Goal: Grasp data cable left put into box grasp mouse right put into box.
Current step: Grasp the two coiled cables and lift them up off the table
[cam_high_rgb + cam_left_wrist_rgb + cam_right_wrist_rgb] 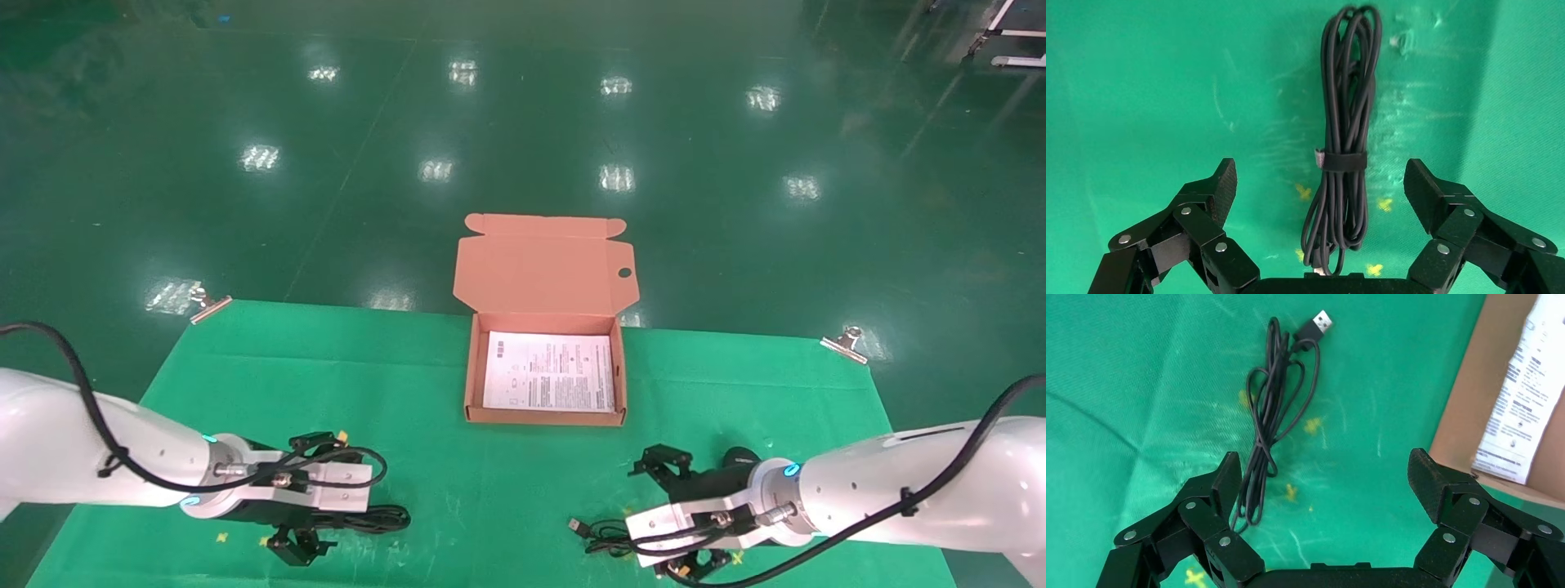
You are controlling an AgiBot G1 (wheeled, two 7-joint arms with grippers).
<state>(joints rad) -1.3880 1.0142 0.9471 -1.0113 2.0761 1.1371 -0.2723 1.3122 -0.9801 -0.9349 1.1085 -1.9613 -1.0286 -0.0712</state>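
Note:
The data cable's tied middle (pixel 1344 162) is next for my left gripper to grab, as the cable's loops spread loosely at both ends.
The data cable (pixel 1344 141), a long narrow black bundle tied at its middle, lies on the green mat. My left gripper (pixel 1320 184) hovers open above it, one finger on each side, not touching it. In the head view this gripper (pixel 319 498) is at the front left, with the data cable (pixel 384 517) showing beside it. My right gripper (pixel 1324 478) is open over the mouse's cord at the front right (pixel 674 513). The mouse (pixel 739 458) is a dark shape largely hidden behind the right wrist. Its thin cord (pixel 1275 416) ends in a USB plug (pixel 1321 321). The open box (pixel 472 384) stands mid-table.
The box's flap lid (pixel 539 265) stands up at the back, and a white printed sheet (pixel 549 371) lines its bottom. Metal clips (pixel 208 306) (pixel 846 341) hold the green mat at its far corners. A corner of the box (pixel 1468 404) shows beside the right gripper.

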